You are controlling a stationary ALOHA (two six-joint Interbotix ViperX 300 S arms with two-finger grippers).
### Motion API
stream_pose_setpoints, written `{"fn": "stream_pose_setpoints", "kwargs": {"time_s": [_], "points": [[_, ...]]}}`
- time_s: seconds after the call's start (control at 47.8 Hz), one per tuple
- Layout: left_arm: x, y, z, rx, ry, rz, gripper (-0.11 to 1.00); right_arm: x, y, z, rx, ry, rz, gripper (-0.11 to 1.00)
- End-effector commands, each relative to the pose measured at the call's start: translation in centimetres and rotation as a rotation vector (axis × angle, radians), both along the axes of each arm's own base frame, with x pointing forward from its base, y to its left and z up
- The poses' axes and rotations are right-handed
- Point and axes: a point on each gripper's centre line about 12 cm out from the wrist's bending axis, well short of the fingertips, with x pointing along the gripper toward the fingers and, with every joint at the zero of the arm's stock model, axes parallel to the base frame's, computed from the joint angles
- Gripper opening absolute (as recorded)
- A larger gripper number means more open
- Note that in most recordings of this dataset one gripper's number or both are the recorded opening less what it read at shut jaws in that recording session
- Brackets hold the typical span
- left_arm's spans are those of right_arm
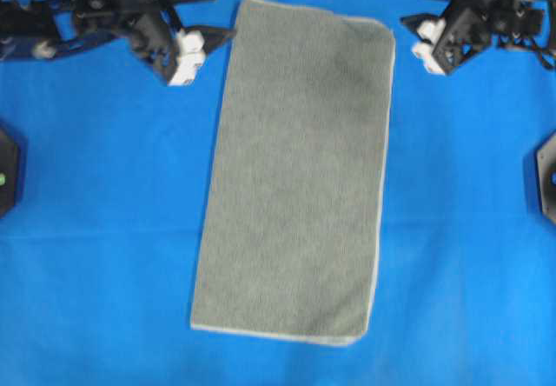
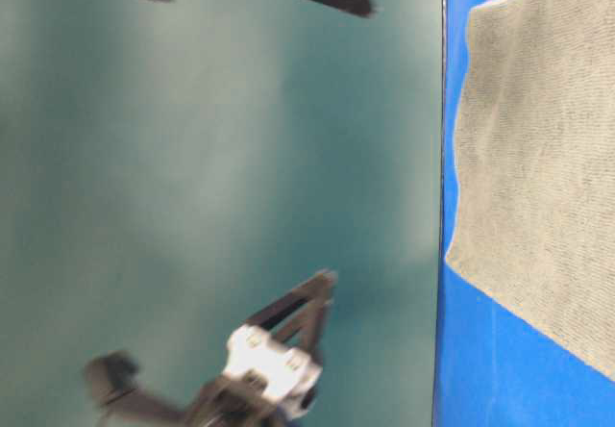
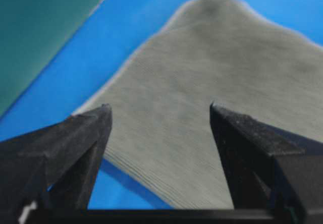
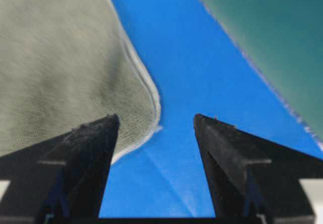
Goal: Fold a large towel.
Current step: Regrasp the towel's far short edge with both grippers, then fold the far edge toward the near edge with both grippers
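Note:
The towel's wide middle lies flat and loose on the table covering. My right gripper should next grab its rounded hem corner (image 1: 387,33) to fold the towel.
The grey-green towel (image 1: 300,177) lies flat on the blue covering as a tall rectangle, its pale hem running along the right and bottom edges. My left gripper (image 1: 221,38) hovers at the towel's upper left edge, open and empty. In the left wrist view the towel (image 3: 212,82) spreads out beyond the spread fingers of the left gripper (image 3: 160,108), and its near edge is a single flat layer. My right gripper (image 1: 415,31) hangs just right of the upper right corner, open and empty. In the right wrist view, the rounded towel corner (image 4: 75,57) shows between the right gripper's open fingers (image 4: 156,118).
Blue table covering (image 1: 104,229) surrounds the towel on all sides. Dark fixtures sit at the left edge (image 1: 7,173) and the right edge (image 1: 547,177). A green surface (image 4: 272,32) lies beyond the table's edge.

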Motion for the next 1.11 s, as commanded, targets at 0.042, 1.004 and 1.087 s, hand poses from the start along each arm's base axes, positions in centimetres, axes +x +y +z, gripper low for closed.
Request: {"fn": "stream_pose_setpoints", "kwargs": {"time_s": [0.042, 1.004, 1.087], "points": [[1.7, 2.8, -2.7, 0.003, 0.001, 0.046, 0.74, 1.6, -1.2, -1.8, 0.034, -0.005, 0.02, 0.63], [3.2, 6.9, -11.2, -0.139, 0.244, 0.108, 0.02, 4.7, -4.6, -8.0, 0.11, 0.076, 0.038, 0.07], [3.2, 7.0, -10.6, -0.133, 0.235, 0.109, 0.02, 4.5, -4.6, -7.4, 0.101, 0.077, 0.029, 0.07]]}}
